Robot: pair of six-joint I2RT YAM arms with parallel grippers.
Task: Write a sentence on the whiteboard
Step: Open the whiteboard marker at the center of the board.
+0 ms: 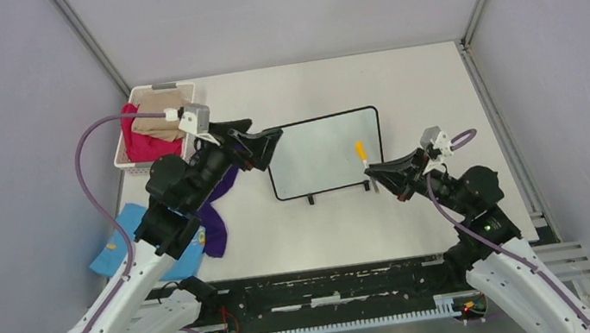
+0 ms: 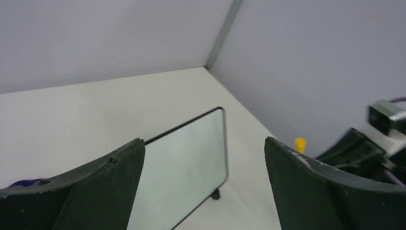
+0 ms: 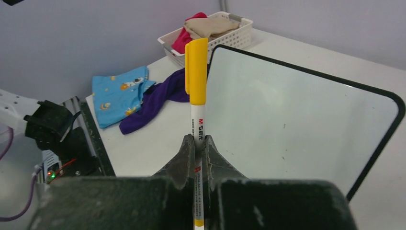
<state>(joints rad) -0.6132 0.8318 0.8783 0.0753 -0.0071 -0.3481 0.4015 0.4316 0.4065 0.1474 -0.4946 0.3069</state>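
My right gripper holds the marker's body while my left gripper should next grab the marker's yellow cap (image 2: 300, 145) to uncap the marker for writing.
The whiteboard (image 1: 325, 154) lies mid-table, black-framed with two small feet on its near edge; its white face is bare and no sentence shows on it. My right gripper (image 1: 371, 176) is at the board's near right corner, shut on a white marker (image 1: 361, 154) with a yellow cap. In the right wrist view the fingers (image 3: 197, 139) pinch the marker (image 3: 197, 72) by its barrel, the capped end pointing out over the whiteboard (image 3: 297, 120). My left gripper (image 1: 264, 143) hangs open by the board's left edge, with nothing between its fingers. The left wrist view shows the whiteboard (image 2: 186, 163) beyond the gripper (image 2: 203, 140).
A white basket (image 1: 138, 97) of red and beige clothes stands at the back left. A blue cloth (image 1: 115, 244) and a purple cloth (image 1: 214, 221) lie at the table's left edge under the left arm. A black rail (image 1: 326, 288) runs along the near edge.
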